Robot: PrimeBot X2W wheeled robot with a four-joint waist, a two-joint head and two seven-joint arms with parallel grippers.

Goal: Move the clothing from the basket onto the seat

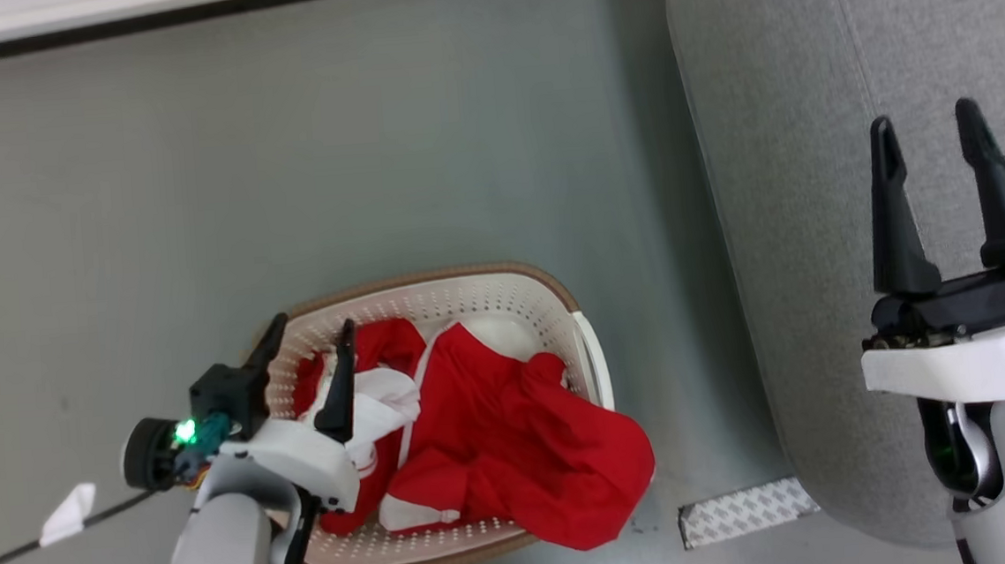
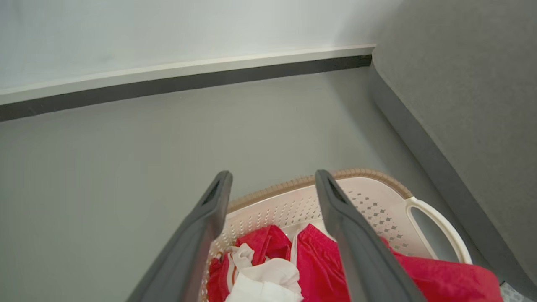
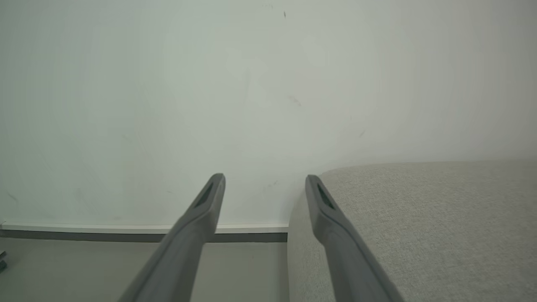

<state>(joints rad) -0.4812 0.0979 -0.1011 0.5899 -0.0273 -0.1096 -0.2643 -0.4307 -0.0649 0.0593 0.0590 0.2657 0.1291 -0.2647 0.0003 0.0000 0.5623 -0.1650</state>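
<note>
My left gripper should grab the clothing by its white-trimmed edge [image 1: 382, 402] next. Then it can lift the clothing out of the basket and onto the seat [image 1: 795, 164].
The red clothing [image 1: 514, 440] with white trim lies crumpled in the cream basket [image 1: 477, 294] on the floor, one red flap hanging over its near right rim. My left gripper [image 1: 311, 329] hovers open above the basket's left end, nothing between its fingers. In the left wrist view the clothing [image 2: 323, 268] and the basket [image 2: 369, 201] sit below my left gripper [image 2: 272, 176]. The light-grey seat [image 1: 795, 164] fills the right side. My right gripper [image 1: 925, 124] stands open above the seat. In the right wrist view my right gripper [image 3: 264, 178] is at the seat [image 3: 419, 218] edge.
A grey floor [image 1: 283, 173] runs back to a white wall with a dark baseboard [image 1: 140, 33]. A patterned grey strip [image 1: 744, 508] lies on the floor by the seat's near corner. A dark cable with a white tag [image 1: 68, 516] lies at lower left.
</note>
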